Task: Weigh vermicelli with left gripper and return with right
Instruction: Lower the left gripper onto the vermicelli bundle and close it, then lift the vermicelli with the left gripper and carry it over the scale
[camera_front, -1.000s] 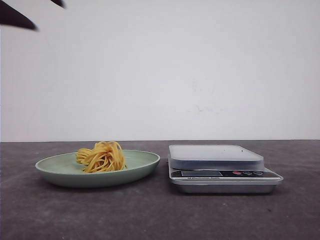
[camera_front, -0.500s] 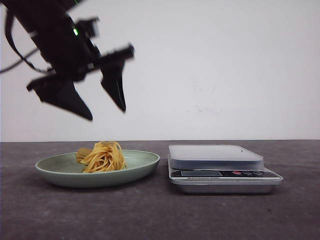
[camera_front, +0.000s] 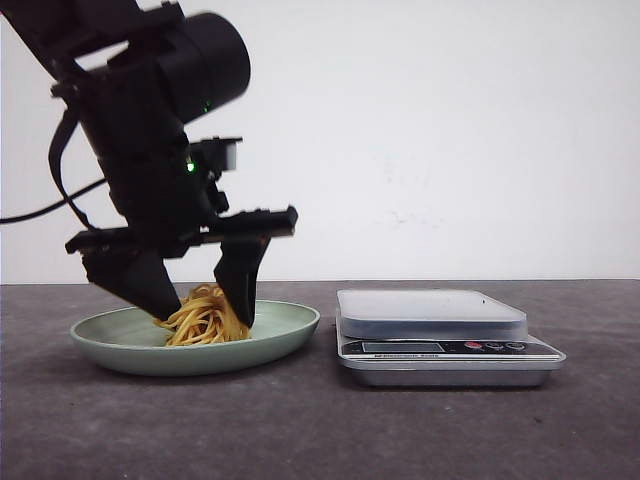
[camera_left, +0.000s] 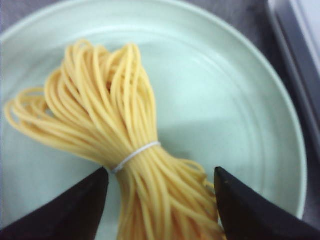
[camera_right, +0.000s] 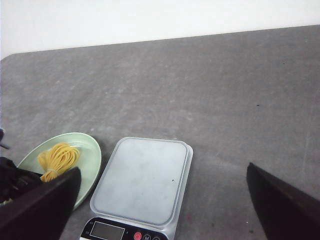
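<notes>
My fingers stand beside the vermicelli (camera_front: 205, 315), low over the pale green plate, so it is time to close my left gripper. Closing now would catch the vermicelli.
The vermicelli (camera_front: 205, 315) is a small nest of yellow-orange strands tied with a white band, lying on the pale green plate (camera_front: 285, 330). My left gripper (camera_front: 200, 300) is open and has come down over it, one black finger on each side of the bundle. In the left wrist view the vermicelli (camera_left: 125, 150) lies between the fingertips (camera_left: 85, 200), with gaps on both sides. My right gripper (camera_right: 160, 200) is open and empty, high above the scale (camera_right: 142, 177); it is out of the front view.
A silver digital kitchen scale (camera_front: 435, 320) with a flat platform stands right of the plate on the dark grey table (camera_front: 320, 430). A white wall stands behind. The left arm's cable (camera_front: 60, 200) hangs at the far left.
My left gripper has dropped from the upper left down onto the plate, and its open fingers now straddle the vermicelli. The vermicelli, plate and scale have not moved.
</notes>
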